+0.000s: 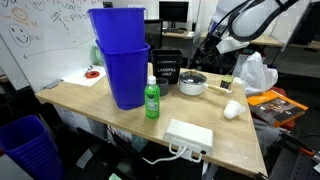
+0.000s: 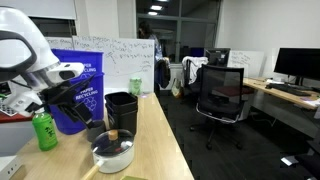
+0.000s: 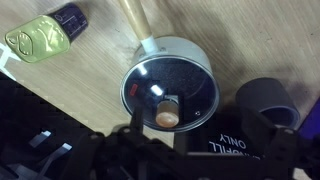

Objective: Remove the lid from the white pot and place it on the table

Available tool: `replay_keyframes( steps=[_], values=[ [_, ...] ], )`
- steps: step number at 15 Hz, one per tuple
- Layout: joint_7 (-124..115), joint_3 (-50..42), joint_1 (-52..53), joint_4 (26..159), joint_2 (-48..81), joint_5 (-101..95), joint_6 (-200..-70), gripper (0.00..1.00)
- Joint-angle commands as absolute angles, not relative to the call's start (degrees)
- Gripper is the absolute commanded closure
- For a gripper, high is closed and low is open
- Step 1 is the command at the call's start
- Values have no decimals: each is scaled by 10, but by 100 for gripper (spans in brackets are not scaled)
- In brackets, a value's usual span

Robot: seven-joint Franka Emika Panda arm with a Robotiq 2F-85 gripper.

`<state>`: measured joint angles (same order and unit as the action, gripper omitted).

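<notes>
My gripper grabs the glass lid by its tan knob (image 3: 167, 110) from above next, to lift it off and lay it flat. The rim of the lid stays free.
The white pot (image 1: 192, 86) stands on the tan table (image 1: 120, 118) with the glass lid (image 1: 192, 77) on it. In the wrist view the lid (image 3: 185, 70) lies straight below, its tan knob (image 3: 167, 110) near the lower rim. The pot also shows in an exterior view (image 2: 113, 158), with the lid (image 2: 113, 148) on top. My gripper (image 3: 200, 145) hovers above the pot, apart from the lid, and looks open and empty. It shows in both exterior views (image 1: 214, 50) (image 2: 76, 102).
A black "LANDFILL ONLY" bin (image 1: 165, 68) (image 2: 121, 108) stands close behind the pot. Stacked blue bins (image 1: 122, 60) and a green bottle (image 1: 152, 100) are beside it. A tiny white cup (image 1: 231, 110) and a flat white box (image 1: 188, 135) sit nearer the table's edge.
</notes>
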<state>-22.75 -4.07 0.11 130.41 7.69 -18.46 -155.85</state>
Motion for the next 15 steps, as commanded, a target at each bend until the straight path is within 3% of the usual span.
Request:
replay_keyframes(
  steps=[1,15],
  values=[
    [-213,-46,0,1290,96,-155,-1560,0],
    [-121,-49,-25,1180,230,-8,-1558,0]
  ],
)
